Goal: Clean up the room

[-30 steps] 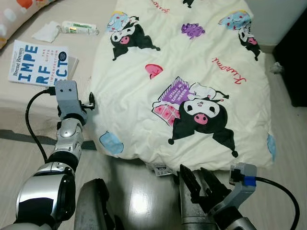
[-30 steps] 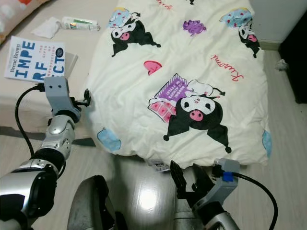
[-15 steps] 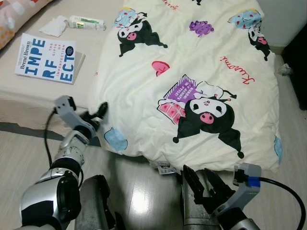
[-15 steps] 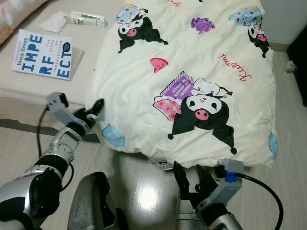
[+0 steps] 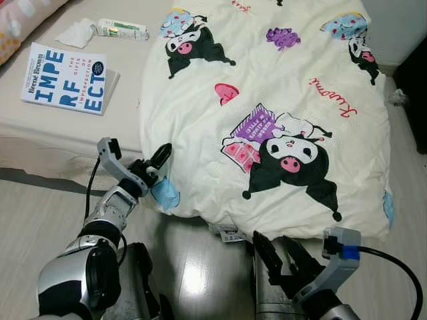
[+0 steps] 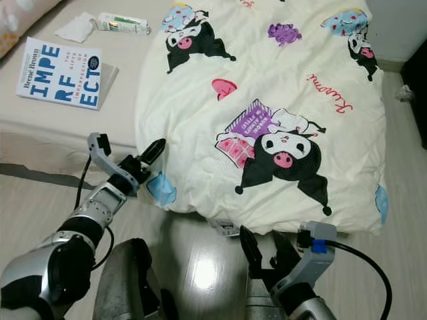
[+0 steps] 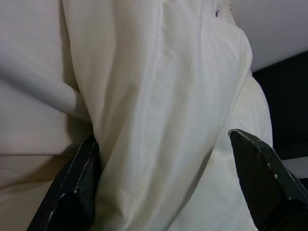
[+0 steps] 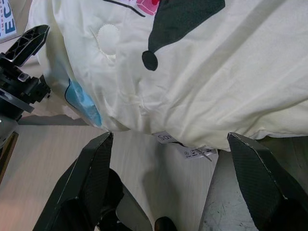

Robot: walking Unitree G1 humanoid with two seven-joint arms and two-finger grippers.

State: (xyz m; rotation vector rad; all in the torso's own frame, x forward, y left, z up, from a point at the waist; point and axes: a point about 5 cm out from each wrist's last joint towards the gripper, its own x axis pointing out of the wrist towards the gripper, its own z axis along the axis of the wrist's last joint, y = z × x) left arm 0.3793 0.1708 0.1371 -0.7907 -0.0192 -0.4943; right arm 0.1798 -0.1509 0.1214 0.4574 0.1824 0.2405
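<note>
The blanket's broad middle (image 5: 260, 100) lies spread out and slack. Next, my left gripper pinches the blanket by the raised fold at its side edge.
A cream blanket (image 5: 267, 100) printed with black cartoon characters covers the right part of a low bed and hangs over its near edge, its hem above the floor. My left gripper (image 5: 155, 165) is at the blanket's left hanging edge, open; in the left wrist view a fold of the blanket (image 7: 159, 120) lies between its two fingers (image 7: 72, 192). My right gripper (image 5: 283, 257) hovers open above the wooden floor, just short of the blanket's lower hem (image 8: 192, 139) and its white label.
On the bare sheet left of the blanket lie a blue-and-white book (image 5: 65, 78), a crumpled tissue (image 5: 77, 33) and a small tube (image 5: 121, 29). A pillow (image 5: 20, 17) sits at the top left. Dark furniture (image 5: 413, 87) stands on the right, with a paper scrap (image 5: 398, 98) on the floor.
My left arm has dropped from the mattress edge and swung right, bringing its fingers around the blanket's side edge. The right gripper has stayed put. The camera has shifted slightly.
</note>
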